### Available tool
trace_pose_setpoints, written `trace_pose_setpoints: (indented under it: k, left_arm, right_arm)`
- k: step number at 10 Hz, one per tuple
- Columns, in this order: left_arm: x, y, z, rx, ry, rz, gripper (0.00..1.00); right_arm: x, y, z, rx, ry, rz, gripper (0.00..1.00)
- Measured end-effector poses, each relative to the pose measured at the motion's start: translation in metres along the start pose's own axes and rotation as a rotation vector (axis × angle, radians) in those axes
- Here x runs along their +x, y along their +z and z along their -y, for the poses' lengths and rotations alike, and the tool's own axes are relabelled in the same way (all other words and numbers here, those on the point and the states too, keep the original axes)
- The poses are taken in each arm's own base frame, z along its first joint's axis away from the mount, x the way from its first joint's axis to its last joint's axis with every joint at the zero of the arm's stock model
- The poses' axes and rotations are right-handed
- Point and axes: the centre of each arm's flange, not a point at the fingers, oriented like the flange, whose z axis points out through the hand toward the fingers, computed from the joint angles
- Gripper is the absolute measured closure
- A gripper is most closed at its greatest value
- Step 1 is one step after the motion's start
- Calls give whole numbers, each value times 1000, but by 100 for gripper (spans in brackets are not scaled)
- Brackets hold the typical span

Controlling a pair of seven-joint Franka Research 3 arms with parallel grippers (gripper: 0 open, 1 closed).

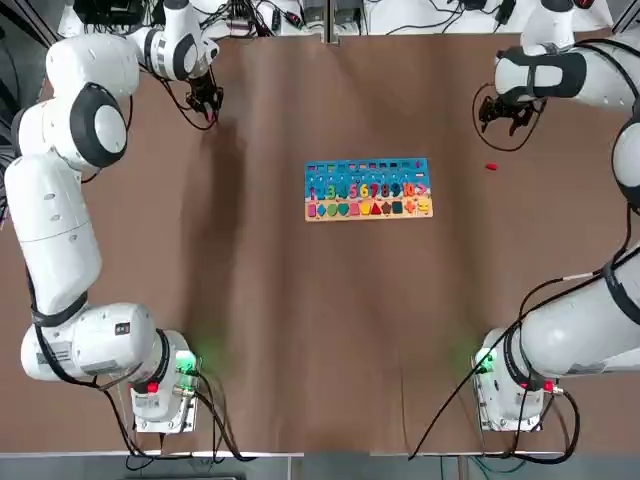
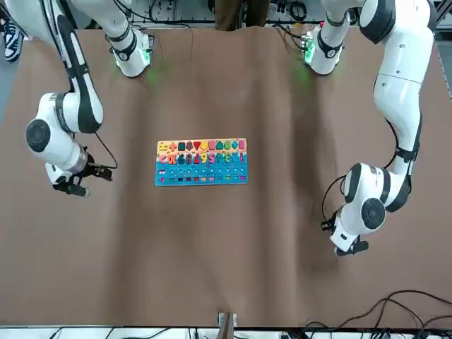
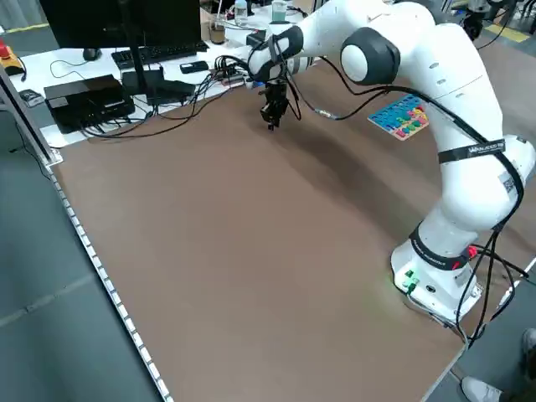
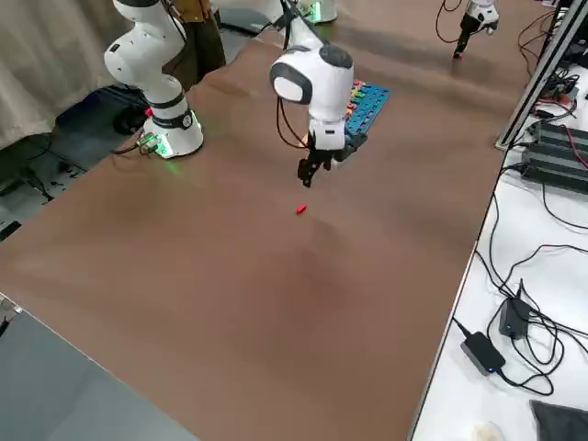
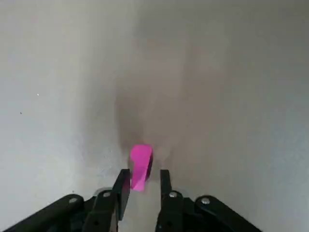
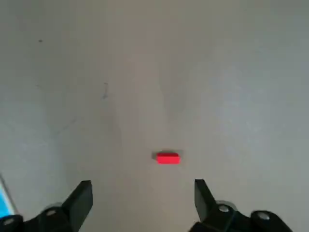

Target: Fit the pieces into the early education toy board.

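My right gripper is going to pick up the small red piece by its short ends next. Then it can fit the piece into a slot of the toy board (image 2: 201, 169).
The toy board (image 1: 368, 188), blue with coloured numerals and a wooden strip of shapes, lies flat mid-table, also in the front view (image 2: 201, 161). Far from it, at the far left corner, my left gripper (image 1: 207, 103) hangs low over the table. Its fingers are drawn close around a small pink piece (image 5: 141, 164). At the far right, my right gripper (image 1: 507, 112) is open above the table. A small red piece (image 1: 491, 167) lies loose on the table near it, just ahead of the spread fingers (image 6: 82, 198), untouched (image 6: 167, 158). I see no other loose pieces.
Brown table surface surrounds the board on all sides. Cables, a keyboard and black boxes (image 3: 92, 96) sit on the bench beyond the table's far edge. Both arm bases (image 1: 165, 385) stand at the near edge.
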Motion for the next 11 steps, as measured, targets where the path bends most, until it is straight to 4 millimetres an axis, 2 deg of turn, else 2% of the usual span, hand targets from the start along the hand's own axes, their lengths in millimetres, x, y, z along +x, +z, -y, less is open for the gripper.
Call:
trace_pose_setpoints:
  k: [1, 2, 3, 5, 7, 8, 9, 11]
  left_arm:
    - [0, 0, 0, 0, 0, 0, 70]
    - [0, 0, 0, 0, 0, -1, 74]
    - [0, 0, 0, -1, 0, -1, 78]
    - [1, 0, 0, -2, 0, -5, 87]
    - [0, -5, -8, -13, 9, -13, 86]
    - [-5, -13, -21, -27, 28, -18, 86]
    - [-20, -27, -42, -40, 61, -18, 86]
    - [-76, -49, -90, -34, 119, 3, 86]
  right_arm:
    - [-1, 12, -2, 10, 11, 6, 12]
    - [-3, 22, -1, 18, 19, 20, 24]
    - [-5, 30, -2, 22, 27, 32, 25]
    - [-5, 46, -11, 38, 59, 36, 33]
    - [-3, 59, -17, 48, 80, 17, 33]
    - [-3, 68, -20, 51, 87, 3, 33]
    - [-4, 78, -20, 51, 90, 2, 33]
    - [-6, 88, -21, 50, 94, 9, 33]
